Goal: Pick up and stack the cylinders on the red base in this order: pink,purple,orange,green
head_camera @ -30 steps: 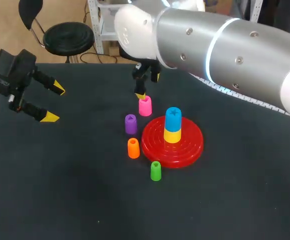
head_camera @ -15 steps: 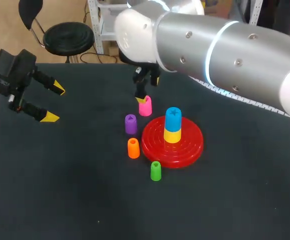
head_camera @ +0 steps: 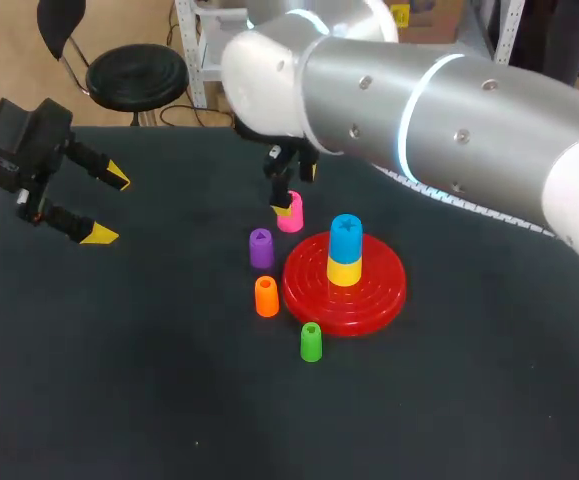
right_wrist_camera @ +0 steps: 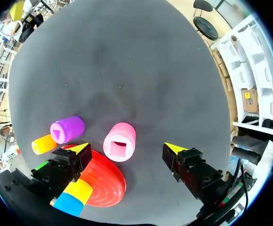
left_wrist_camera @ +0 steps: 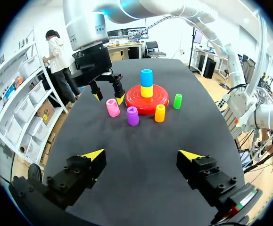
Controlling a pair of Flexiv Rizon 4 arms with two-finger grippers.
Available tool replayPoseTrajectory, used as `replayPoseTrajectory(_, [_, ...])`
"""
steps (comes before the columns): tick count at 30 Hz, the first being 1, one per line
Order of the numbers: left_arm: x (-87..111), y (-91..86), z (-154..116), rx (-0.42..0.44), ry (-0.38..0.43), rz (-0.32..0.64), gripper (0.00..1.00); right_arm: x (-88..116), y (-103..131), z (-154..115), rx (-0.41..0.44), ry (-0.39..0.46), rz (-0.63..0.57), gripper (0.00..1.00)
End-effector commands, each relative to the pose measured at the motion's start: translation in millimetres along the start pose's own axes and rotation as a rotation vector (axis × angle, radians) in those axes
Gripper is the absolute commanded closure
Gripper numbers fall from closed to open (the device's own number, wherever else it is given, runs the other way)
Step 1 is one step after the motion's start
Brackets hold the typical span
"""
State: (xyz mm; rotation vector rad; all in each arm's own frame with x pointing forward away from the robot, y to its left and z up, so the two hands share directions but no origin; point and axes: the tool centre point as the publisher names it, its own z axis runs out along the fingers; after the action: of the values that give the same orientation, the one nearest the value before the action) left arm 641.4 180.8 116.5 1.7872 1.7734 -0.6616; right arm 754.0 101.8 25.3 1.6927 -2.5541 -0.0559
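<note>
The pink cylinder (head_camera: 290, 217) needs to be grabbed next by its upper sides with my right gripper, to stack it on the blue piece (head_camera: 345, 250) over the red base.
The pink cylinder (head_camera: 290, 217) stands upright just behind the red base (head_camera: 379, 290), which carries a yellow and a blue piece (head_camera: 345, 250). My right gripper (head_camera: 291, 192) hangs open over the pink cylinder (right_wrist_camera: 119, 141). In the right wrist view its fingers (right_wrist_camera: 127, 148) stand on either side of the cylinder without touching it. Purple (head_camera: 260, 247), orange (head_camera: 266, 296) and green (head_camera: 311, 341) cylinders stand in a curve along the base's left front. My left gripper (head_camera: 109, 207) is open at the far left, holding nothing (left_wrist_camera: 141, 155).
The big right arm (head_camera: 439, 100) spans the table's back right, above the base. Dark tabletop (head_camera: 119, 380) lies bare between the left gripper and the cylinders. The table's back edge runs close behind the right gripper.
My right gripper has come down a little, so its fingers now flank the pink cylinder. The left arm and all cylinders have stayed put.
</note>
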Motion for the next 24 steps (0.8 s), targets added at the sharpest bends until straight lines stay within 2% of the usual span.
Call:
replayPoseTrajectory(1, [0.5,-0.6,0.1,-0.002,0.0,0.001,0.0,-8.5,0.9,3.6,-0.002,0.018,0.002,0.0])
replayPoseTrajectory(24, [0.5,-0.6,0.1,-0.002,0.0,0.001,0.0,-6.1,1.5,9.6,-0.005,0.014,0.018,0.0])
